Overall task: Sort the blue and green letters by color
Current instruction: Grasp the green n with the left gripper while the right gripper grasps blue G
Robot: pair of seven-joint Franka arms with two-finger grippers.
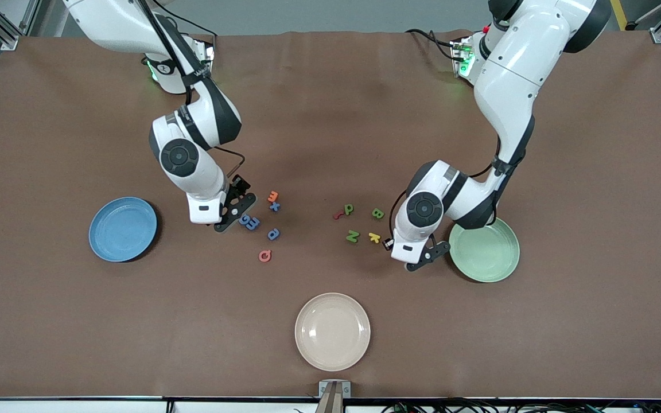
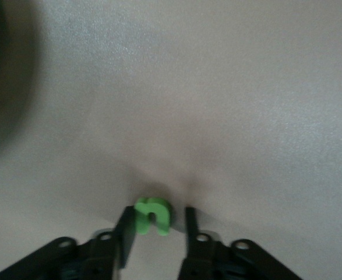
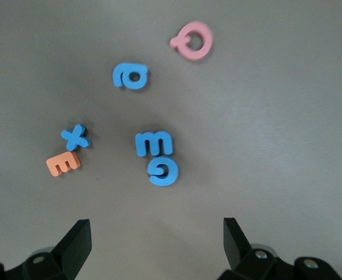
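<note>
The blue G needs to go with the blue letters sorted onto the blue plate (image 1: 123, 229), so my right gripper should grab it next by its round curved body (image 1: 244, 219).
My left gripper (image 1: 422, 261) is low over the table beside the green plate (image 1: 484, 250), hiding its letter in the front view. In the left wrist view, a small green hook letter (image 2: 153, 214) lies between its jaws (image 2: 158, 220); one finger touches it and a narrow gap remains at the other. Green P (image 1: 349, 209), B (image 1: 377, 213) and N (image 1: 352, 236) lie toward the table's middle. My right gripper (image 1: 237, 211) stands open over the table by blue G (image 3: 163, 171) and E (image 3: 154, 143). Blue a and X (image 3: 76, 137) lie close by.
A blue plate (image 1: 123, 228) sits toward the right arm's end and a beige plate (image 1: 332, 331) nearest the front camera. An orange E (image 1: 273, 197), pink Q (image 1: 264, 256), yellow K (image 1: 374, 237) and a small red letter (image 1: 338, 215) lie among the letters.
</note>
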